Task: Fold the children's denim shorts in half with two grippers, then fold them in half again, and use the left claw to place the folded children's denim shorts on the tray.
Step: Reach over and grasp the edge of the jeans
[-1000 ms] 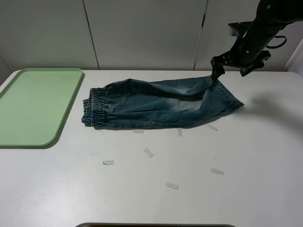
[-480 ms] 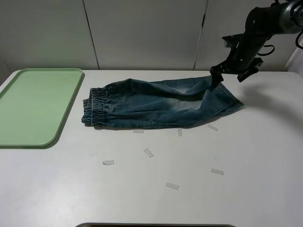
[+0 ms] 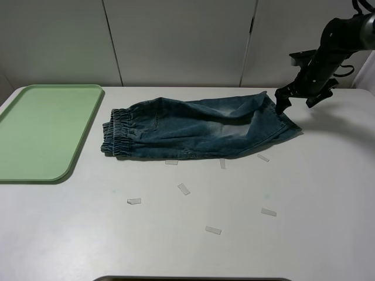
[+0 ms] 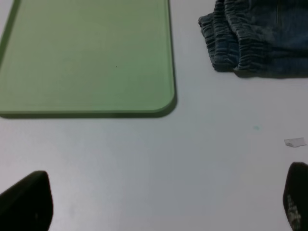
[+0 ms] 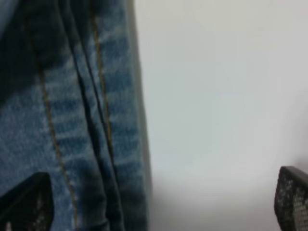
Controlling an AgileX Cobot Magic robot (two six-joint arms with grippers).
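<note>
I should next grab the children's denim trousers (image 3: 193,129) by their leg hems with my right gripper, so that I can fold them over toward their elastic waistband (image 3: 120,134).
The children's denim trousers (image 3: 193,129) lie folded lengthwise on the white table, elastic waistband to the left and leg hems to the right. The right gripper (image 3: 283,100) hovers just beyond the far right hem, open and empty. In the right wrist view the hem (image 5: 77,120) lies between the wide-apart fingers (image 5: 29,202) of the right gripper (image 5: 159,202). The pale-green tray (image 3: 44,132) sits at the left with nothing on it. The left gripper (image 4: 163,202) is open above bare table, near the tray's corner (image 4: 159,103) and the waistband (image 4: 236,45). The left arm is out of the exterior view.
Several small clear tape pieces lie on the table in front of the trousers, such as one (image 3: 184,188) near the middle and one (image 3: 269,212) to the right. A pale panelled wall (image 3: 176,41) stands behind the table.
The right gripper has moved right, off the far leg hem, and lowered. The trousers and the tray stay in place.
</note>
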